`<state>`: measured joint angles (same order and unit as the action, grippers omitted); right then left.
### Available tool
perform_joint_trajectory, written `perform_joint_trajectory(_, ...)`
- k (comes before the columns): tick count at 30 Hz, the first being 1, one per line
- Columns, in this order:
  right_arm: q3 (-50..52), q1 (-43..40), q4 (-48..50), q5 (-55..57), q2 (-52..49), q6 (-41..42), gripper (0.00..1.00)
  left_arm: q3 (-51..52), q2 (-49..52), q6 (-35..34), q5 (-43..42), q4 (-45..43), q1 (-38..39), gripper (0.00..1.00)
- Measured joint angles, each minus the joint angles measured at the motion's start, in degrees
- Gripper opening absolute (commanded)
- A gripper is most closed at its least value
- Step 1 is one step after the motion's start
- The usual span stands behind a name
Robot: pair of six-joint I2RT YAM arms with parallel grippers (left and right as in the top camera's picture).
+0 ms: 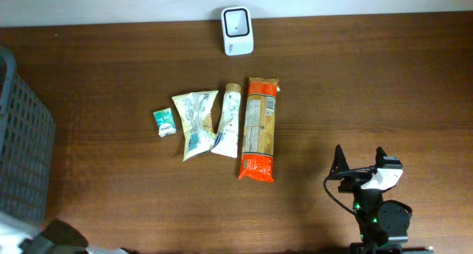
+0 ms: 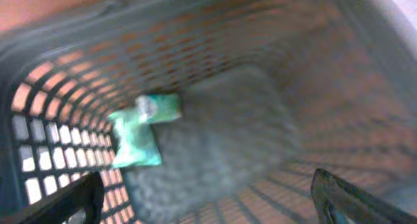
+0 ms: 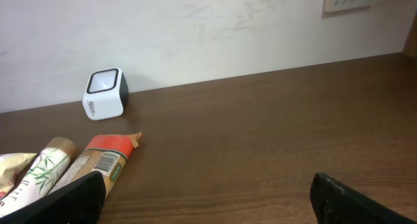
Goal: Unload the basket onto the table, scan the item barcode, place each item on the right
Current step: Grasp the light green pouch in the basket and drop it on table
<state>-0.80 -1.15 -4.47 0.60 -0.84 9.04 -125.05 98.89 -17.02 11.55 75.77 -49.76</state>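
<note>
Next, my left gripper grabs one end of the green packet on the bottom of the basket, leaving the packet's broad side open for barcode scanning.
The white barcode scanner stands at the table's far edge, also seen as the scanner in the right wrist view. Mid-table lie a small green packet, a pale pouch, a tube and a long orange pack. My left gripper hangs open inside the grey basket, above a green packet lying on the basket's floor, holding nothing. My right gripper stands open over bare table at the front right, and the orange pack shows its barcode beside the left finger.
The grey slatted basket fills the table's left edge, and part of the left arm shows at the bottom left. In the right wrist view a pale wall rises behind the scanner.
</note>
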Motion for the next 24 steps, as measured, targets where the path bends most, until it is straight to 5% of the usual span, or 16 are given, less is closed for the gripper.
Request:
perform_joint_trajectory(8, 0.0, 0.0, -0.02, 0.0, 0.0, 0.0, 0.99, 33.62, 7.28, 2.21, -0.55, -25.9, -11.58, 0.99)
perform_joint_trajectory(17, 0.0, 0.0, -0.02, 0.0, 0.0, 0.02, 0.99, 36.26, 18.38, 14.25, -0.59, -31.17, -16.35, 0.89)
perform_joint_trajectory(18, 0.0, 0.0, -0.02, 0.0, 0.0, 0.02, 0.99, 36.26, 18.82, 14.49, -0.59, -31.69, -16.5, 0.84)
perform_joint_trajectory(23, 0.0, 0.0, -0.02, 0.0, 0.0, 0.0, 0.99, 36.26, 20.98, 15.26, -0.52, -32.92, -17.2, 0.08)
perform_joint_trajectory(24, 0.0, 0.0, -0.02, 0.0, 0.0, 0.04, 0.99, 36.26, 20.98, 15.61, -0.48, -33.11, -17.2, 0.0)
